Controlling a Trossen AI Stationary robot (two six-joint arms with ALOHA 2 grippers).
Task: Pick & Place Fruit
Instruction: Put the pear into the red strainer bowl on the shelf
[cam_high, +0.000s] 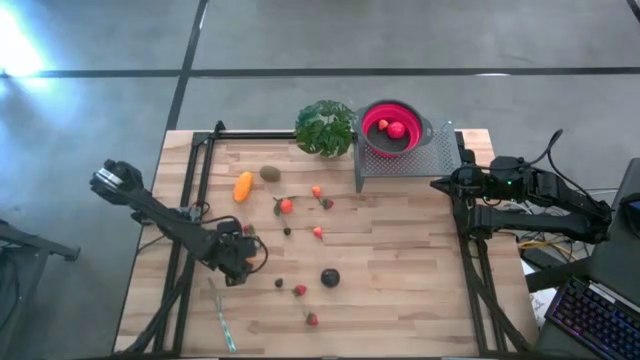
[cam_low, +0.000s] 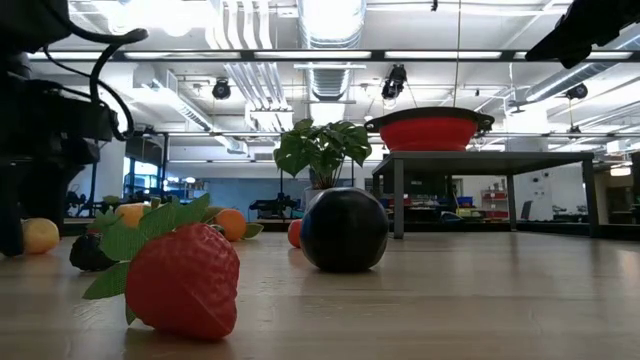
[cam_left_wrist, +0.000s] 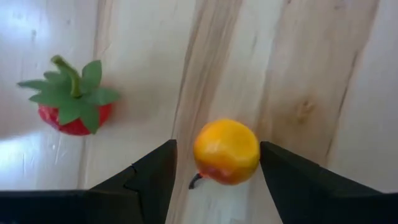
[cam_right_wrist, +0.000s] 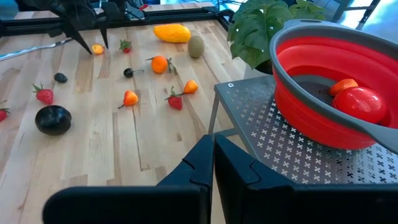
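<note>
I will close my left gripper now. Its fingers are low over the wood beside the small orange pear (cam_left_wrist: 227, 151), so they would hold it.
My left gripper (cam_high: 240, 252) (cam_left_wrist: 217, 144) is open and points down at the table's left middle. Its two fingers stand on either side of a small orange pear (cam_left_wrist: 227, 151) that lies on the wood. A leafy red strawberry (cam_left_wrist: 71, 102) lies just beside it. More fruit is scattered over the table: a yellow-orange piece (cam_high: 243, 186), a kiwi (cam_high: 270, 173), a dark round one (cam_high: 330, 278) and several strawberries. My right gripper (cam_right_wrist: 212, 146) is shut and waits beside the metal rack (cam_high: 425, 160). A red bowl (cam_high: 392, 128) on the rack holds a red apple (cam_right_wrist: 359, 102) and an orange piece. My left gripper comes at the small orange pear from above, one finger on each side. In the left wrist view one fingertip (cam_left_wrist: 267, 155) meets the pear's edge. I cannot tell whether it touches. The pear lies on the table.
A leafy green plant (cam_high: 325, 127) stands at the far edge, left of the bowl. A thin pale stick (cam_high: 222, 320) lies near the table's near left corner. Dark frame rails run along the table's left and right sides.
</note>
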